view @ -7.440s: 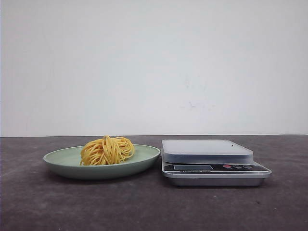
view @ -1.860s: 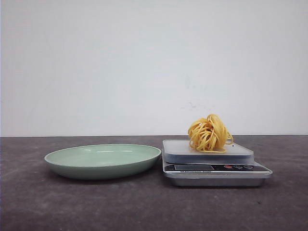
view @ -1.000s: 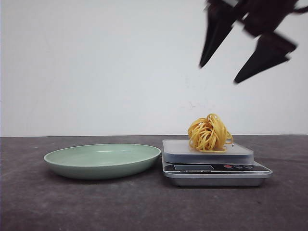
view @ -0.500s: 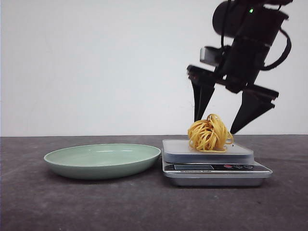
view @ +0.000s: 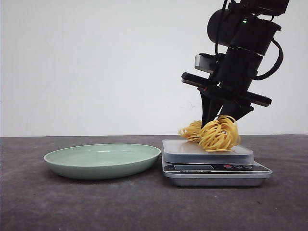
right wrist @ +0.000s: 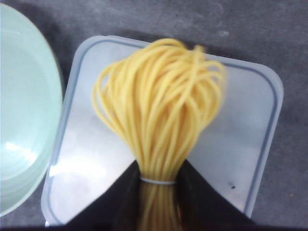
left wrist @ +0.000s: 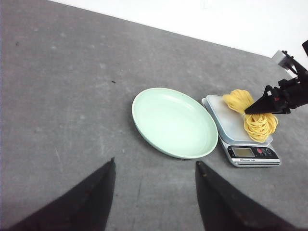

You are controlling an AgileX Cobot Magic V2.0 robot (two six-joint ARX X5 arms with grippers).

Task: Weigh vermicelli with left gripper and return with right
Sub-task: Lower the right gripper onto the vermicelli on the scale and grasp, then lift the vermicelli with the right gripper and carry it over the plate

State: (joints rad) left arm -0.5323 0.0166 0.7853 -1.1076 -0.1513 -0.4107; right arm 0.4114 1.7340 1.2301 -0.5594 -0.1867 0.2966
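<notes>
My right gripper should move the vermicelli about 16 cm across, over the pale green plate next, before it opens, since the vermicelli (view: 215, 134) it holds is over the scale, beside the plate.
The vermicelli (view: 215, 134) is a yellow nest of thin strands on the scale's grey platform (view: 187, 150). My right gripper (view: 220, 119) is shut on the vermicelli (right wrist: 161, 103), its black fingers (right wrist: 127, 190) squeezing the strands at a thin band. In the left wrist view the vermicelli (left wrist: 258, 124) shows on the scale (left wrist: 245, 153) with the right gripper's finger across it. My left gripper (left wrist: 154, 166) is open and empty, high above the bare table, well apart from the pale green plate (left wrist: 163, 122).
The pale green plate (view: 67, 162) lies empty left of the scale (view: 216, 174), almost touching it. The scale's display and buttons (view: 238, 167) face the front. A white wall stands behind the dark grey table (view: 144, 207).
The vermicelli went from the plate to the scale. In the last second my right gripper came down from above and shut on it; the nest is squeezed and spreads sideways.
</notes>
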